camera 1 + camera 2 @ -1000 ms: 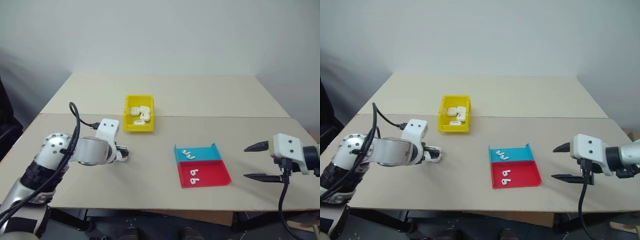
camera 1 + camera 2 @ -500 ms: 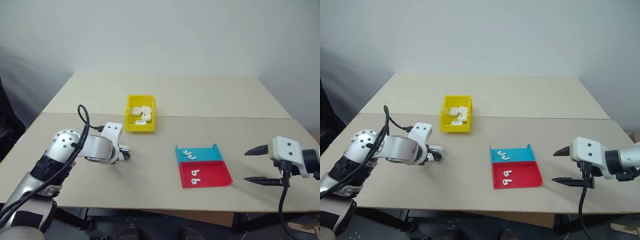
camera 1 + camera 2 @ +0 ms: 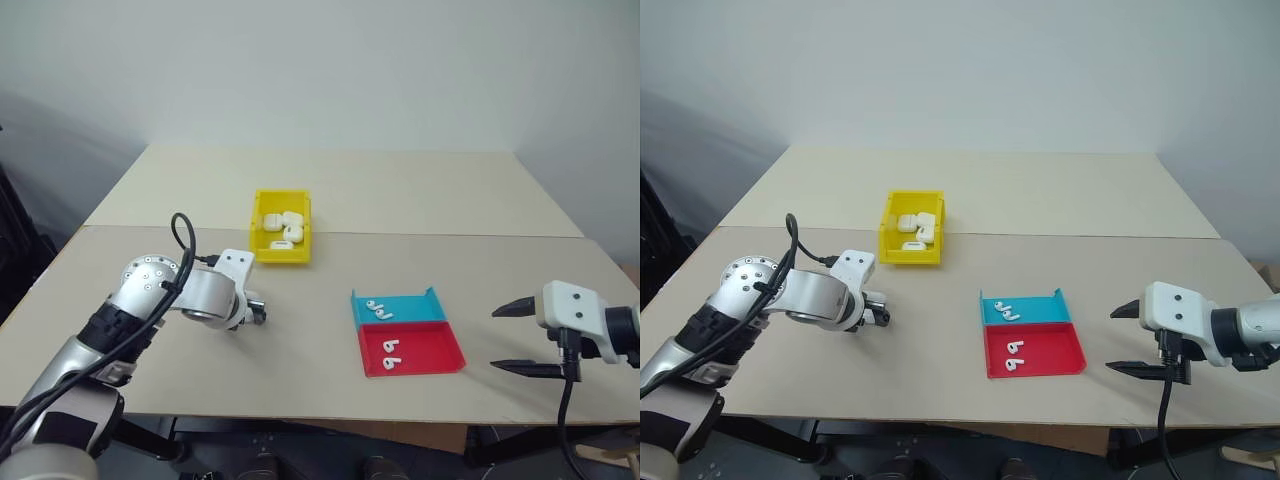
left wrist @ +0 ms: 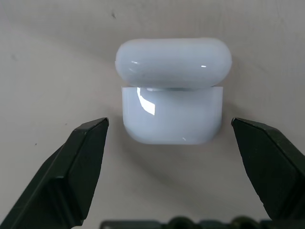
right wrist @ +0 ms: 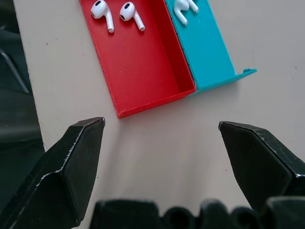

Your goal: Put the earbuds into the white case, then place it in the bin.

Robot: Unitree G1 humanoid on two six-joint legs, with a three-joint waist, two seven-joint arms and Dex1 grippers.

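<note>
I should close my left gripper now, and it would hold the case. My fingers are beside the case's lower body (image 4: 172, 116), below its flipped lid.
A white case (image 4: 172, 114) lies on the table with its lid (image 4: 174, 63) flipped up. My left gripper (image 4: 167, 122) hangs over it, open, one finger on each side and neither touching it. In the head views that gripper (image 3: 256, 313) sits low over the table, in front of the yellow bin (image 3: 279, 257). Two earbuds (image 5: 118, 11) lie in the red tray (image 3: 430, 352), and two more earbuds (image 3: 378, 308) lie in the teal tray (image 3: 412, 309). My right gripper (image 3: 494, 340) is open and empty, hovering to the right of both trays.
The yellow bin holds several white cases (image 3: 283, 227). The teal and red trays sit one behind the other at the table's middle right, the teal one farther back. A seam (image 3: 450, 234) runs across the tabletop beneath the bin. The table's front edge (image 3: 300, 415) is close to me.
My left arm has swung its elbow inward and the left gripper has edged a little right and lower. The right gripper has stayed almost still and open.
</note>
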